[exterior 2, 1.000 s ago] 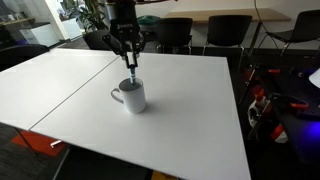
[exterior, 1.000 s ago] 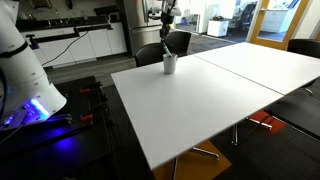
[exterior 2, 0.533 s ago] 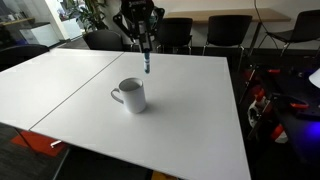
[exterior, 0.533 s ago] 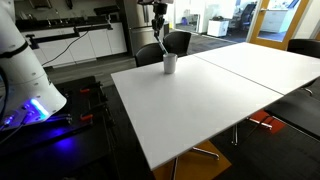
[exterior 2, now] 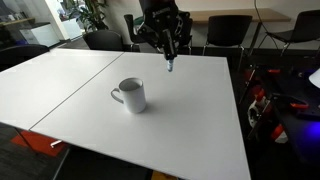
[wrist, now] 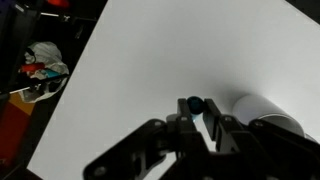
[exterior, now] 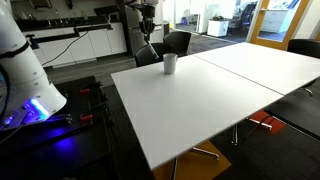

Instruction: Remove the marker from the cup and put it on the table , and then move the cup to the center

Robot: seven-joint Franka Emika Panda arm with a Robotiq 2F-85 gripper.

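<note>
The marker (exterior 2: 170,62) is hanging upright, and there is space between its lower end and the flat table. It would fall if I opened now, so my gripper has to first lower it.
The cup (exterior 2: 131,95), a light grey-white mug with a side handle, stands on the white table (exterior 2: 190,120); it also shows in an exterior view (exterior: 170,63) and at the right edge of the wrist view (wrist: 262,110). My gripper (exterior 2: 168,45) is shut on the marker (exterior 2: 170,62), which hangs upright below the fingers, above the table and to the side of the cup. In the wrist view the marker's dark round end (wrist: 195,103) sits between the fingers (wrist: 197,118). The marker shows as a thin stick under the gripper (exterior: 147,35) in the far exterior view.
Black office chairs (exterior 2: 225,30) stand along the far side of the table. A second table top joins this one along a seam (exterior 2: 70,90). A white robot base with blue light (exterior: 30,95) stands on a black stand. Cables and red items (exterior 2: 262,100) lie beside the table.
The gripper has lifted the marker out of the cup and carried it sideways away from the cup, above the table. The cup has stayed in place.
</note>
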